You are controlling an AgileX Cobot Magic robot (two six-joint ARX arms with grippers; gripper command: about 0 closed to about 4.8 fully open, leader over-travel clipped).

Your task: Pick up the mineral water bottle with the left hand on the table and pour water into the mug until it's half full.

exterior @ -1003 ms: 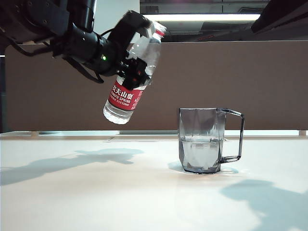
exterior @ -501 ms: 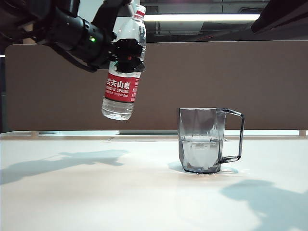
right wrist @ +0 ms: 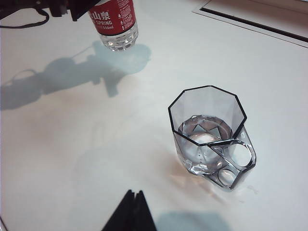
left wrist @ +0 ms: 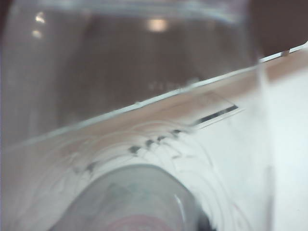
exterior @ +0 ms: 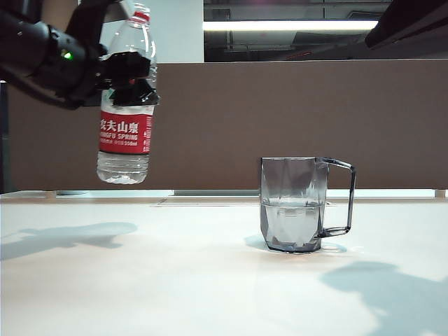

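The bottom of the mineral water bottle is above the table, so the bottle would fall if I opened now. My left gripper should stay closed on it while moving about 7 cm down and about 4 cm away from the mug first, then let go.
My left gripper (exterior: 130, 78) is shut on the mineral water bottle (exterior: 124, 133) just above its red label. It holds the bottle upright in the air, well left of the mug (exterior: 294, 203) and above the table (exterior: 175, 280). A little water is left in the bottle's base. The smoky-grey mug stands on the table with water (exterior: 290, 220) up to about mid-height, its handle pointing right. In the left wrist view the clear bottle (left wrist: 134, 96) fills the picture and hides the fingers. In the right wrist view my right gripper (right wrist: 134, 195) is shut and empty, close to the mug (right wrist: 209, 132), with the bottle (right wrist: 113, 21) farther off.
A brown partition (exterior: 294, 119) runs behind the table's far edge. A dark arm part (exterior: 413, 21) shows at the upper right. A recessed slot (right wrist: 250, 21) lies in the tabletop beyond the mug. A small wet spot (right wrist: 250, 188) sits by the mug's base.
The left arm has swung the bottle from a neck-to-the-right tilt back to upright and carried it left, away from the mug. The mug and the right gripper have not moved.
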